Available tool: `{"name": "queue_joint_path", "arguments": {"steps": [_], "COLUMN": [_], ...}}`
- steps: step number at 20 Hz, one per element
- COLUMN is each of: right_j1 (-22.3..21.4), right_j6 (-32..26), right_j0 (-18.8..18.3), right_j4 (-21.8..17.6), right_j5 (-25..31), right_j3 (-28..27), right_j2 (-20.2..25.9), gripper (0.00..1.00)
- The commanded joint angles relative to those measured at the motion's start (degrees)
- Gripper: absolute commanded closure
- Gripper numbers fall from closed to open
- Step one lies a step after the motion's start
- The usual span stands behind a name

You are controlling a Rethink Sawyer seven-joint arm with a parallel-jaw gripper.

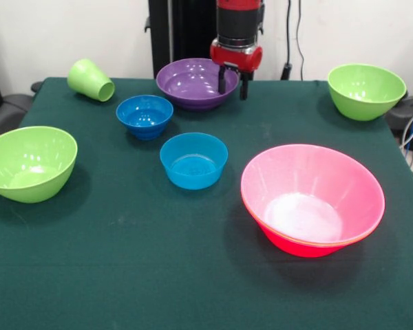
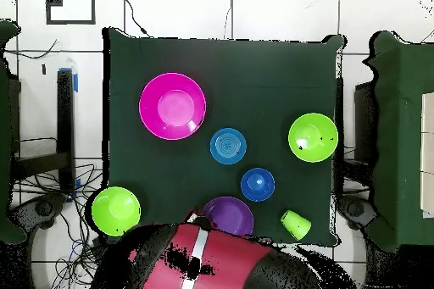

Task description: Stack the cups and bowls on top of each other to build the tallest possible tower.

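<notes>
The purple bowl is far wider than my gripper's open fingers, and my gripper will next grab it by its thin rim (image 1: 235,84) to stack it.
My gripper (image 1: 233,84) hangs open at the right rim of the purple bowl (image 1: 191,82), with the rim between its fingers. A light-green cup (image 1: 91,79) lies on its side at the back left. Two blue bowls (image 1: 144,115) (image 1: 193,160) stand upright in the middle. One green bowl (image 1: 29,163) sits at the left edge and another (image 1: 366,89) at the back right. The tower is a big pink bowl (image 1: 312,199) at the front right, with another rim just under its own. From overhead, my arm (image 2: 199,260) covers the gripper next to the purple bowl (image 2: 227,216), with the pink bowl (image 2: 172,106) across the table.
A dark green cloth covers the table (image 1: 124,275). Cables hang behind its back right corner. In the overhead view the cup (image 2: 295,224) lies near the table's edge, right of the purple bowl.
</notes>
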Motion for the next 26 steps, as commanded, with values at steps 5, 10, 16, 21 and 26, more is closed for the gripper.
{"name": "queue_joint_path", "arguments": {"steps": [5,10,16,21,26], "right_j1": [5.9,6.0,5.1,4.5,-2.8], "right_j6": [6.4,5.5,6.1,6.1,5.1], "right_j0": [1.0,3.8,4.1,3.7,3.7], "right_j4": [3.9,5.2,5.6,5.1,5.2], "right_j5": [-3.0,-3.8,-3.3,-2.8,4.4], "right_j3": [-7.6,-8.1,-7.9,-7.9,-5.3], "right_j2": [1.5,-1.5,-1.9,-1.7,-1.2], "gripper": [0.0,1.0,1.0,1.0,1.0]}}
